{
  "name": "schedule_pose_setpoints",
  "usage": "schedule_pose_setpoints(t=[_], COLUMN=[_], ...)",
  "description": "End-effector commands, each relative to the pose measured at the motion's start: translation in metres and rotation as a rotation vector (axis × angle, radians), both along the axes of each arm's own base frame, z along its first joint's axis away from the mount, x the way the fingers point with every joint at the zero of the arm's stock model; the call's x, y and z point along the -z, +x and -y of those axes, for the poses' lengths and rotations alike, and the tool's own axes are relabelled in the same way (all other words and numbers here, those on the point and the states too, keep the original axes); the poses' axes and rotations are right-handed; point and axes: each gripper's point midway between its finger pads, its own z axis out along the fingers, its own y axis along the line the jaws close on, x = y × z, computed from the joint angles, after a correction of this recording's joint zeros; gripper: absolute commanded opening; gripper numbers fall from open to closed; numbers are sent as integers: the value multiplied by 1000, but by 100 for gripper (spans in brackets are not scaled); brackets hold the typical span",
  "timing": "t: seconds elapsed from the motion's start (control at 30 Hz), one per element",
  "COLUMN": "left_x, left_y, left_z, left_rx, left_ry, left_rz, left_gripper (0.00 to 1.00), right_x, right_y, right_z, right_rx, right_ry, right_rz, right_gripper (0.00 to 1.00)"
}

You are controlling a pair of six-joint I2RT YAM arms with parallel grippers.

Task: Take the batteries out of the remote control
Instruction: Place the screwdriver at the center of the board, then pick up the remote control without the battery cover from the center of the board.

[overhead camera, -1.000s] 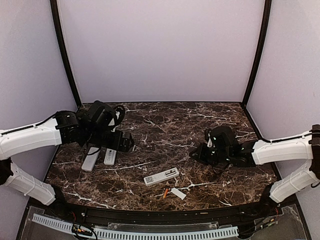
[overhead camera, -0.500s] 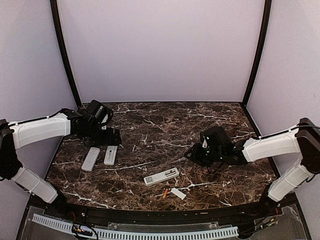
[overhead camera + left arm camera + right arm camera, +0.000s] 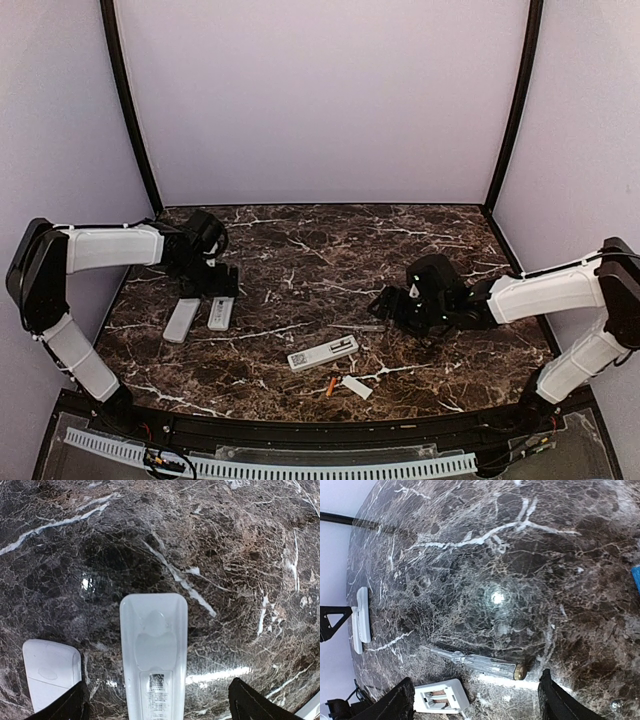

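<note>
The white remote's back should stay free to open, so my left gripper should grab the remote by its long sides.
A white remote control (image 3: 323, 352) lies in the middle of the table, its battery bay (image 3: 440, 696) open with bare copper springs. An orange battery (image 3: 330, 386) and a flat white cover (image 3: 356, 387) lie just in front of it. My right gripper (image 3: 398, 305) (image 3: 477, 700) stands open over a clear pen-like tool (image 3: 475, 661) (image 3: 360, 327), which rests on the marble. A small blue piece (image 3: 636, 576) shows at the frame edge. My left gripper (image 3: 215, 282) (image 3: 157, 707) is open, straddling a second white remote (image 3: 154, 650) (image 3: 220, 312) lying face down.
A third white remote (image 3: 182, 318) (image 3: 50, 672) lies beside the one under my left gripper. Purple walls with black posts (image 3: 130, 110) enclose the dark marble table (image 3: 330, 250) on three sides.
My right gripper has opened and let go of the clear tool, which now lies on the table. The left arm has swung back and settled over the two remotes at the left.
</note>
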Motion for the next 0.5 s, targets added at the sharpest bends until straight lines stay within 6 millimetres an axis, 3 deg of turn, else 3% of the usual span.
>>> schedule_pose_setpoints(t=[0.0, 0.33, 0.47], left_x=[-5, 6, 5], left_y=[14, 36, 46], left_z=[-3, -3, -1], left_rx=[-1, -17, -33], left_ry=[24, 45, 40], left_rz=[23, 15, 26], left_gripper=[96, 96, 87], right_x=[3, -14, -20], right_y=[-3, -10, -12], right_z=[23, 39, 43], right_rx=[52, 86, 96], right_ry=[-83, -75, -66], right_rz=[-14, 15, 25], right_gripper=[85, 89, 89])
